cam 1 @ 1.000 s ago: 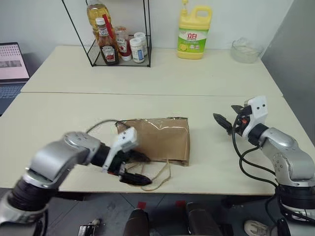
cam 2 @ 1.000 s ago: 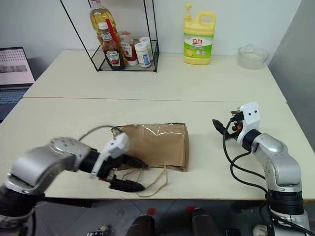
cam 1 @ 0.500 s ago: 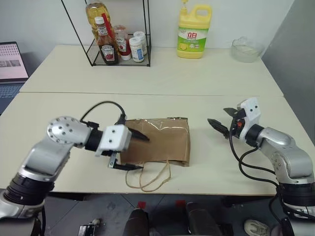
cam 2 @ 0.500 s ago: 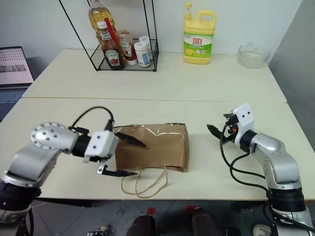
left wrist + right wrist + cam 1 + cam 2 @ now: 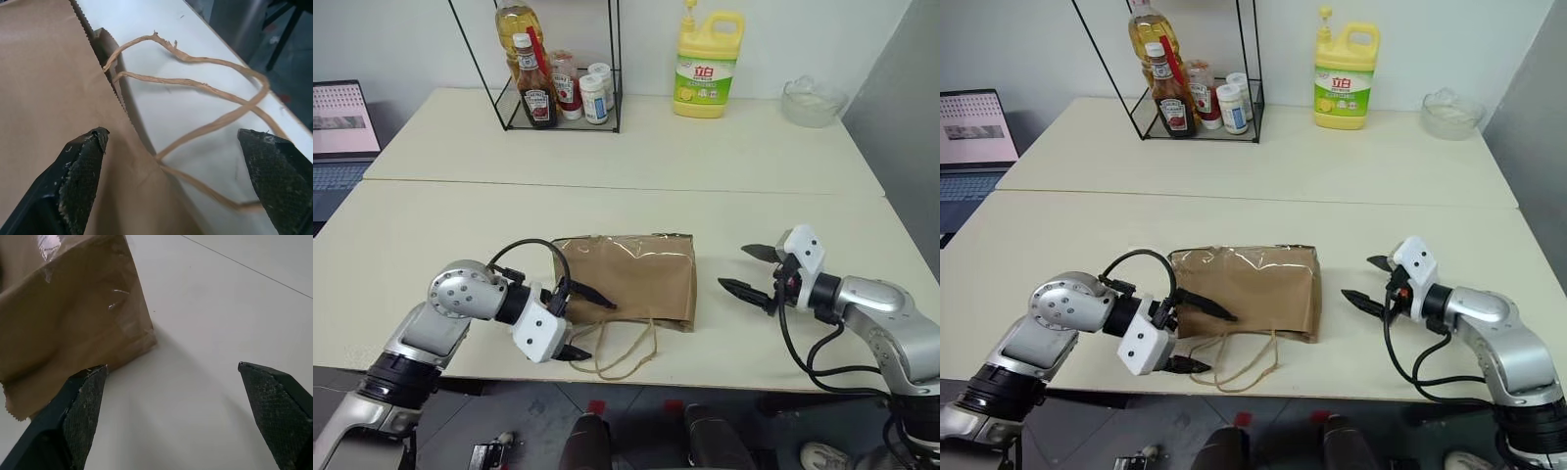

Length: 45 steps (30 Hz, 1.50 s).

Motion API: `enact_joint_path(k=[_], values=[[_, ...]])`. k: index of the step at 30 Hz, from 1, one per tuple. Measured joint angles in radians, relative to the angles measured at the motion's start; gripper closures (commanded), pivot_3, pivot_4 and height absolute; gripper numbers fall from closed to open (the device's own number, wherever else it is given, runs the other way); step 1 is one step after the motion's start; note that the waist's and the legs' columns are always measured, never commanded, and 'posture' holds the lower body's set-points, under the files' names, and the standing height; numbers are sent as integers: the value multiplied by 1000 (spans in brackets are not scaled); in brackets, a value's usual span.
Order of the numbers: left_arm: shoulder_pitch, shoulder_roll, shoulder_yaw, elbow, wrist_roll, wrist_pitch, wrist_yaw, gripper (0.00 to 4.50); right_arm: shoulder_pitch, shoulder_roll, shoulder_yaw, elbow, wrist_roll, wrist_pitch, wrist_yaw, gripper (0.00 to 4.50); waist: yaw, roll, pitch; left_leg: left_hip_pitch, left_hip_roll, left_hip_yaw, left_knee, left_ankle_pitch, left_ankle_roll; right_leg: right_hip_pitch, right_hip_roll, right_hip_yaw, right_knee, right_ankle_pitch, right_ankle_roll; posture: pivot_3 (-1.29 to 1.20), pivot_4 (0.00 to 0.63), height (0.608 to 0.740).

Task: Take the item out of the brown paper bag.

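Next, my left gripper grabs the upper cord handle (image 5: 598,347) that loops out loose from the bag's opening, since the bag's paper body (image 5: 631,279) lies flat and wide.
The brown paper bag (image 5: 631,279) lies flat on the near table, its mouth toward the front edge and its cord handles (image 5: 622,352) trailing over the tabletop. The item is hidden. My left gripper (image 5: 585,325) stands open at the bag's near left corner, one finger over the paper and the other beside the handles. In the left wrist view the bag (image 5: 49,98) and the handles (image 5: 205,83) lie between the open left gripper (image 5: 173,142). My right gripper (image 5: 749,271) is open a short way to the right of the bag, pointing at it. The right wrist view shows the bag's folded end (image 5: 73,308).
On the far table stand a wire rack (image 5: 558,69) of bottles, a yellow detergent jug (image 5: 707,64) and a glass bowl (image 5: 813,101). A laptop (image 5: 342,108) sits at the far left. The handles reach close to the table's front edge (image 5: 705,380).
My left gripper has rolled over and sunk to the bag's near left corner by the handles. My right gripper has come lower and nearer the bag's right end.
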Motion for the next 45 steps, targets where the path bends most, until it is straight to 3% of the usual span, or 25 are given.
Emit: enact_joint_path(k=[4, 7, 14, 19, 25, 28, 34, 39, 45], values=[[3, -59, -22, 50, 67, -59, 82, 0, 1, 2, -1, 0, 0, -1, -13, 23, 0, 0, 0, 0, 0, 0, 0, 0, 0, 0, 0, 0, 0, 0, 0, 0, 150, 740], [21, -82, -23, 29, 40, 31, 114, 588, 11, 1, -2, -2, 1, -2, -15, 0, 0, 0, 0, 0, 0, 0, 0, 0, 0, 0, 0, 0, 0, 0, 0, 0, 150, 740], [80, -77, -2, -145, -174, 415, 130, 2778, 95, -78, -3, -4, -35, -73, 30, 0, 0, 0, 0, 0, 0, -1, 0, 0, 0, 1, 0, -1, 1, 0, 0, 0, 150, 740], [89, -70, 52, -230, -280, 687, 197, 4414, 207, -164, 10, 1, -131, -314, 139, 0, 0, 0, 0, 1, 0, -1, 1, 0, 0, 2, 0, -1, 1, 0, 0, 0, 150, 740], [93, -127, 125, -299, -431, 1034, 363, 4489, 299, -196, 72, 54, -279, -857, 252, 0, -1, 0, 0, 3, 0, -1, 1, 0, 0, 3, 0, -1, 1, 0, 0, 0, 150, 740], [67, -175, 159, -311, -517, 1203, 463, 4489, 269, -162, 126, 123, -342, -1136, 255, 0, -1, -1, 0, 5, 0, -1, 1, 0, 0, 5, 0, -1, 1, 0, 1, 0, 150, 740], [13, -200, 207, -313, -594, 1366, 546, 4489, 147, -94, 220, 313, -437, -1520, 219, 0, 0, -1, 0, 15, 0, -1, 0, 0, 0, 15, 0, -1, -1, 0, 0, 0, 150, 740], [13, -204, 216, -329, -620, 1431, 570, 4489, 65, -10, 278, 484, -579, -1746, 128, 0, -2, -2, 0, 16, 1, -1, 0, 1, -2, 15, 0, 0, 0, 0, 0, 0, 150, 740], [7, -209, 234, -335, -635, 1469, 585, 4489, -49, 114, 283, 594, -813, -1831, -38, 0, -1, -2, 0, 17, 0, -1, 0, 2, -4, 15, 0, 0, 0, 0, 0, 0, 150, 740]])
